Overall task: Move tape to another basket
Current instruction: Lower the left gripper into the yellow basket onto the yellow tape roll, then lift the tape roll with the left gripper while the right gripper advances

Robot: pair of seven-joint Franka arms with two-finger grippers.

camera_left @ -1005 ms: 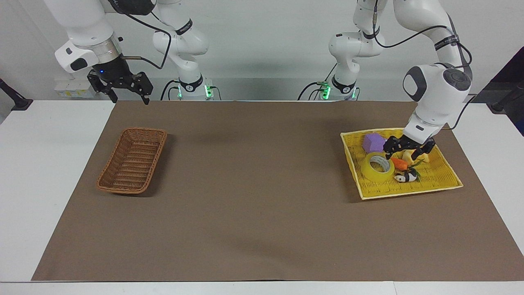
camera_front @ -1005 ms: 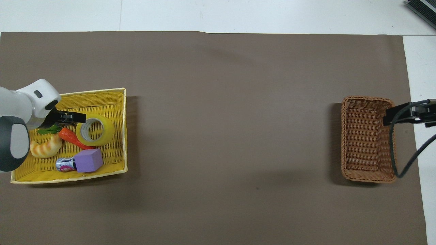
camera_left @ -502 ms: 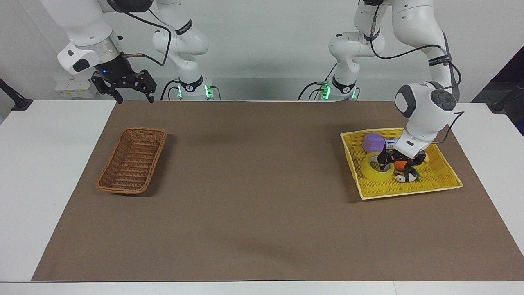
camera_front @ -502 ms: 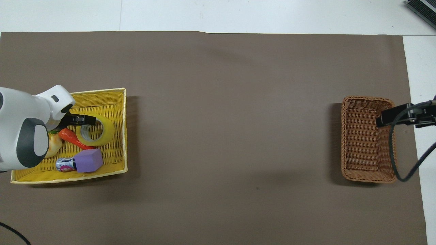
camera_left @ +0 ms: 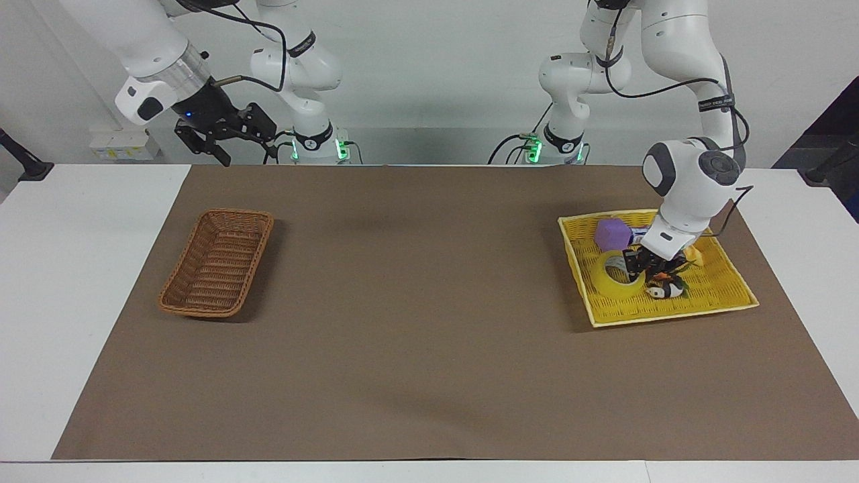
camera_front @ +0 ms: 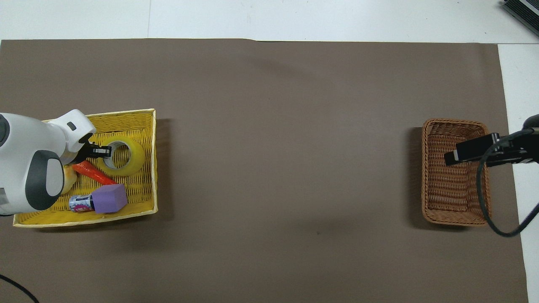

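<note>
The robot's right gripper will move the yellow roll into the brown wicker basket, and it will grab the roll by its ring's side (camera_front: pixel 137 157) for that.
The tape (camera_left: pixel 607 280) (camera_front: pixel 128 159), a yellow roll with a pale core, lies in the yellow basket (camera_left: pixel 671 315) (camera_front: pixel 126 122) at the left arm's end of the table. My left gripper (camera_left: pixel 636 265) (camera_front: pixel 103 150) is down in that basket, shut on the wall of the roll on the side away from the table's middle. The brown wicker basket (camera_left: pixel 176 282) (camera_front: pixel 426 168) stands at the right arm's end with nothing in it. My right gripper (camera_left: pixel 245 144) (camera_front: pixel 449 158) hangs open high over it.
Beside the tape in the yellow basket lie a purple block (camera_left: pixel 612 233) (camera_front: pixel 109 198), an orange carrot (camera_front: pixel 93 175), a small can (camera_front: pixel 80 203) and a black-and-white toy (camera_left: pixel 664 290). A brown mat (camera_left: pixel 416 302) covers the table between the baskets.
My left gripper came down onto the tape and shut on its wall; the roll shifted a little. My right gripper swung from the basket's edge to over its inside.
</note>
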